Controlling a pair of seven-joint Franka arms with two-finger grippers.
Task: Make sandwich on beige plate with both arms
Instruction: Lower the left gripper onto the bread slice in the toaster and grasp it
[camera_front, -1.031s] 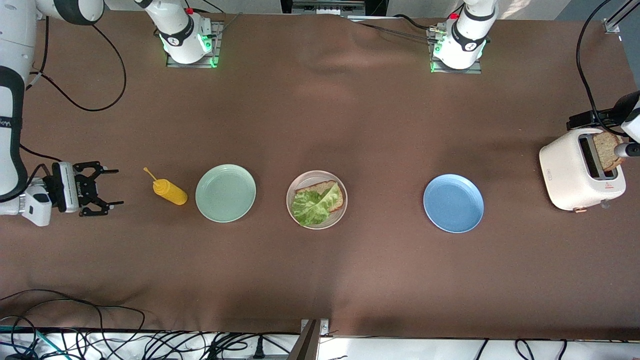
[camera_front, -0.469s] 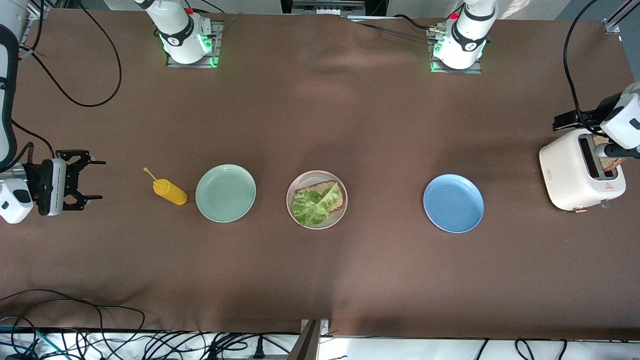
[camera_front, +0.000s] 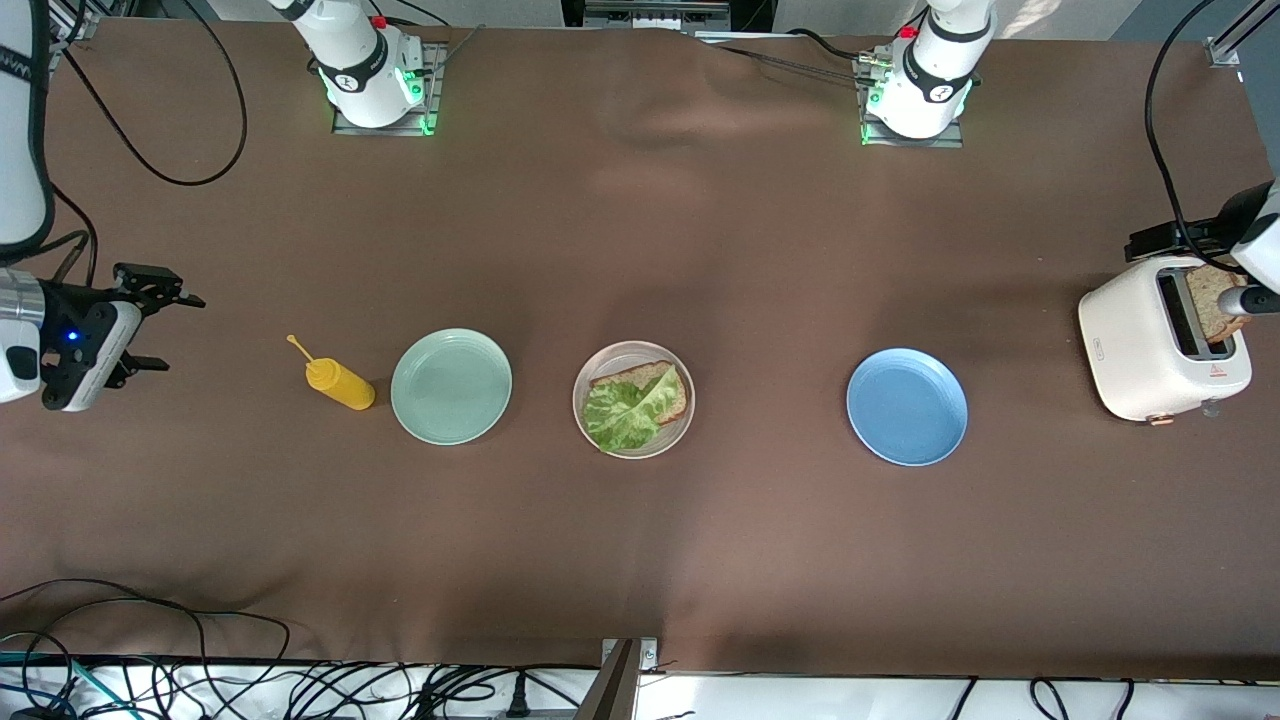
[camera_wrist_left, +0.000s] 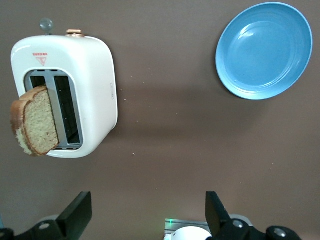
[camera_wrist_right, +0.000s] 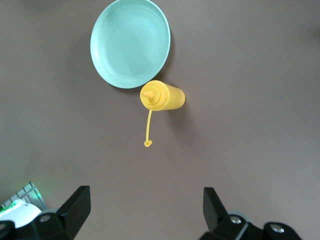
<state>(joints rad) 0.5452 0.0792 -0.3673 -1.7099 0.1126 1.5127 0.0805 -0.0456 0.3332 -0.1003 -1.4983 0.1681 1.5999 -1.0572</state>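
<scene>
My left gripper grabs the toaster's bread slice by its protruding crust edge (camera_front: 1214, 300) next, to top the sandwich on the beige plate (camera_front: 681, 430).
The beige plate (camera_front: 681, 430) lies mid-table between the mint-green and blue plates. It holds one brown bread slice (camera_front: 668, 386) with a green lettuce leaf (camera_front: 624, 416) on it. A second bread slice (camera_front: 1214, 304) sticks up tilted out of the white toaster (camera_front: 1140, 350); it also shows in the left wrist view (camera_wrist_left: 34, 124). My left gripper (camera_wrist_left: 148, 220) is open and empty, up beside the toaster (camera_wrist_left: 95, 85), apart from the bread. My right gripper (camera_front: 175, 332) is open and empty over the table at the right arm's end; in the right wrist view (camera_wrist_right: 145, 215) nothing is between its fingers.
A yellow mustard bottle (camera_front: 342, 384) with a loose cap strap stands beside the mint-green plate (camera_front: 451, 386), toward the right arm's end. The blue plate (camera_front: 907, 406) lies between the beige plate and the toaster. Cables hang along the table's near edge.
My right gripper has risen higher over the table and turned. My left hand shifted slightly over the toaster and back; the bread stays in the slot.
</scene>
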